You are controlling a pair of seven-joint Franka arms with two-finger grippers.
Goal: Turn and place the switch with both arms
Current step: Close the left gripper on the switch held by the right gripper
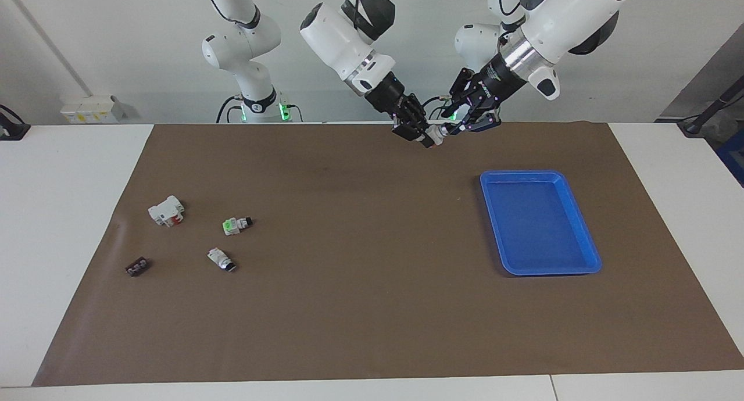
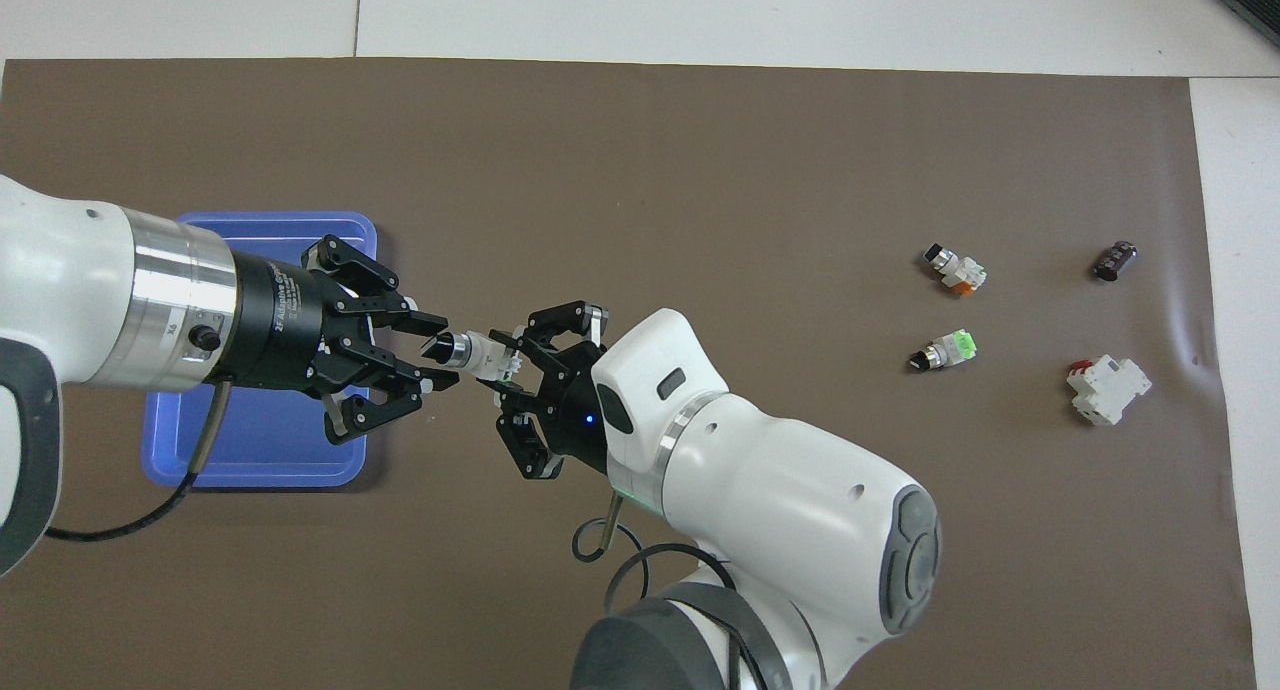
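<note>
I should next grab the switch by its black knob end with my left gripper to turn it, while the switch's white body stays held.
The switch, a small white body with a silvery collar, a black knob tip and an orange-red patch, is held in the air over the mat near the robots' edge. My right gripper is shut on its white body. In the overhead view the switch points its black tip at my left gripper. The left gripper faces the right one, and its fingers are closing around the knob end.
A blue tray lies on the brown mat toward the left arm's end, partly under the left arm. Toward the right arm's end lie a green-faced switch, a similar white switch, a white block with red lever and a small dark part.
</note>
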